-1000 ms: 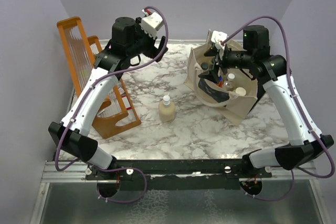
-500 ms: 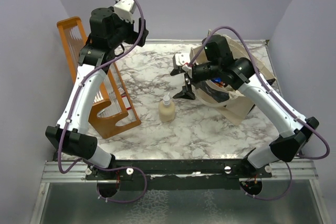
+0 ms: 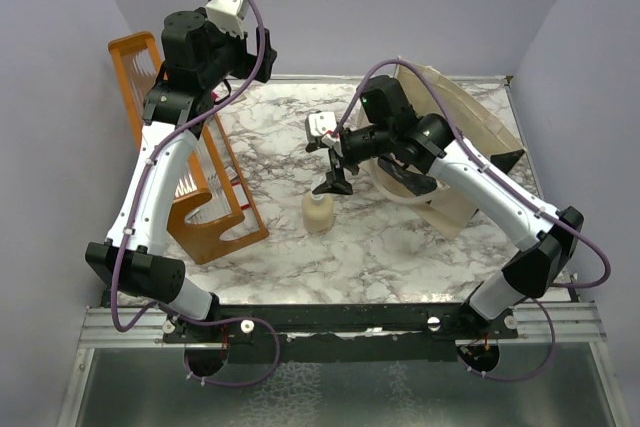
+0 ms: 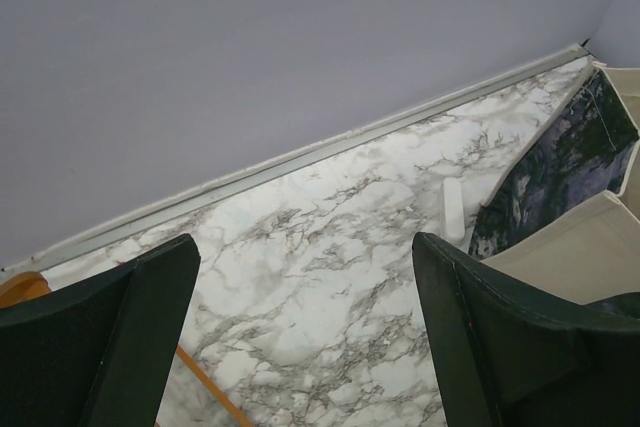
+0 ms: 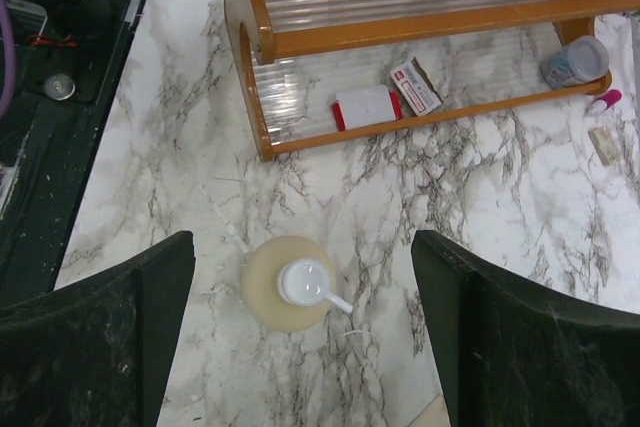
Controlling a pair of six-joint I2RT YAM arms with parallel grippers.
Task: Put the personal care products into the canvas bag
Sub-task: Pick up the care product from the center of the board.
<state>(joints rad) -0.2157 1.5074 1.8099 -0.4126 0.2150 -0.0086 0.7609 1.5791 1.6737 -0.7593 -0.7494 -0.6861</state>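
The right gripper grabs the beige pump bottle by its white pump head [image 3: 317, 194] next, so the bottle's body stays free to enter the bag [image 3: 470, 132].
The beige pump bottle [image 3: 319, 211] stands upright on the marble table, left of the canvas bag [image 3: 470, 132]. The right wrist view looks straight down on the bottle [image 5: 295, 285], its white pump head between my fingers. My right gripper [image 3: 334, 169] is open and empty, hovering above the bottle. My left gripper [image 3: 262, 59] is open and empty, raised high at the back left; its view shows the bag's dark patterned panel [image 4: 560, 167]. The other bottles are hidden.
An orange wooden rack [image 3: 195, 172] stands at the table's left side and holds small packets [image 5: 365, 107] on its lower shelf in the right wrist view. A small tub [image 5: 572, 61] is also on that shelf, and a pink-capped item [image 5: 603, 101] lies beside the rack.
My right gripper has left the bag and swung left to above the pump bottle. My left arm has lifted and pulled back toward the far left.
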